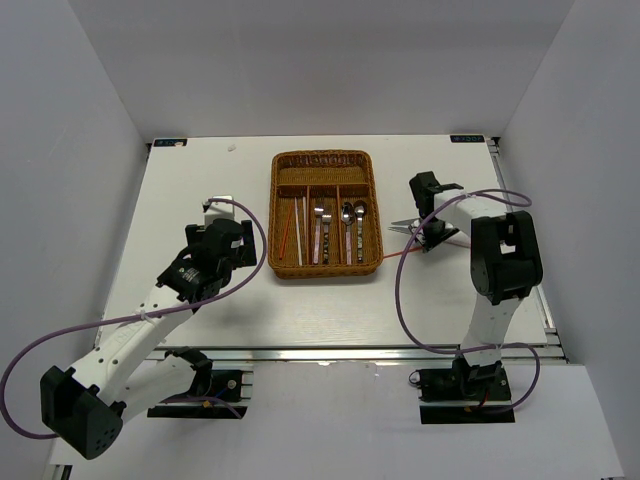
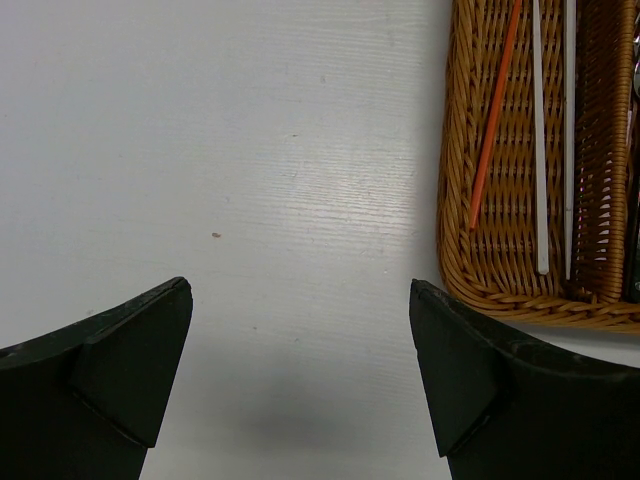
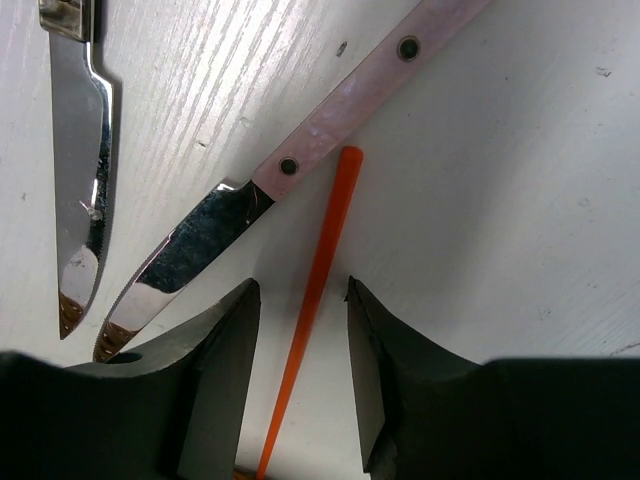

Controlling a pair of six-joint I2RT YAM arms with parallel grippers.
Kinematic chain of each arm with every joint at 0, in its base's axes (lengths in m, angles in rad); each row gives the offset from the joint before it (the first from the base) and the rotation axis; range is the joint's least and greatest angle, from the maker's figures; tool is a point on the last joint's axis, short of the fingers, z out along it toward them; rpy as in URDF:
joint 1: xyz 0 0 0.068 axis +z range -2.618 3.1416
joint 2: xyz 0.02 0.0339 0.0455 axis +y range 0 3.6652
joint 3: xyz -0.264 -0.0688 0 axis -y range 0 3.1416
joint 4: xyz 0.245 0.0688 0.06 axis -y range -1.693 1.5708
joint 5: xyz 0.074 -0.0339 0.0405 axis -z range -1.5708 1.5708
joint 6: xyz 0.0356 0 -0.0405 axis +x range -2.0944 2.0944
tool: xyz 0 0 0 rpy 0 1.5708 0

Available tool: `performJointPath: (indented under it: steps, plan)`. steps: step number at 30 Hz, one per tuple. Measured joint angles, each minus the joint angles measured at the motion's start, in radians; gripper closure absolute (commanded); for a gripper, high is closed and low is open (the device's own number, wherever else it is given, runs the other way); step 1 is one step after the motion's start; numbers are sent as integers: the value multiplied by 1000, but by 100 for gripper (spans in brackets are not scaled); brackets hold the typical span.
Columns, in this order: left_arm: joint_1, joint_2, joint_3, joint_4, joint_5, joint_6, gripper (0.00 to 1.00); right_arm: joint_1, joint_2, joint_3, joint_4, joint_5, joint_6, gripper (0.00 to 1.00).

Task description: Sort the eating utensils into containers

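The red chopstick's body (image 3: 314, 292) lies between my right gripper's fingers, the pink-handled knife outside; closing now would catch the chopstick, so it is time to close.
The brown wicker tray (image 1: 274, 240) lies mid-table. Its left narrow section holds a red chopstick (image 1: 287, 226) and white chopsticks (image 1: 299, 225). The other narrow sections hold forks (image 1: 320, 232) and spoons (image 1: 353, 222). My right gripper (image 1: 428, 236) is low over the table, right of the tray. In the right wrist view it (image 3: 300, 290) is open, its fingers either side of a red chopstick (image 3: 330, 220) with a gap on both sides. My left gripper (image 1: 232, 238) is open and empty (image 2: 300, 285) over bare table, left of the tray (image 2: 455, 200).
A pink-handled knife (image 3: 340, 115) lies just beside the red chopstick, and a silver knife (image 3: 75, 140) lies further left of it. Both show by the right gripper in the top view (image 1: 405, 226). White walls enclose the table on three sides.
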Motion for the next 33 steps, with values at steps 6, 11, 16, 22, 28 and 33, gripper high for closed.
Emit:
performJointPath:
  steps: [6, 11, 16, 22, 28, 33]
  plan:
    - [0, 0, 0, 0, 4, 2, 2, -1, -4, -12, 2, 4, 16, 74]
    - [0, 0, 0, 0, 4, 2, 2, -22, -12, -27, 3, -23, 30, 86]
    - [0, 0, 0, 0, 4, 2, 2, -33, -56, -88, 53, -43, 54, 100]
    - [0, 0, 0, 0, 4, 2, 2, -36, -151, -202, 98, -51, 82, 100]
    - [0, 0, 0, 0, 4, 2, 2, -32, -331, -274, 78, -53, 11, 100]
    - [0, 0, 0, 0, 4, 2, 2, -2, -538, -306, 200, -37, -111, 100]
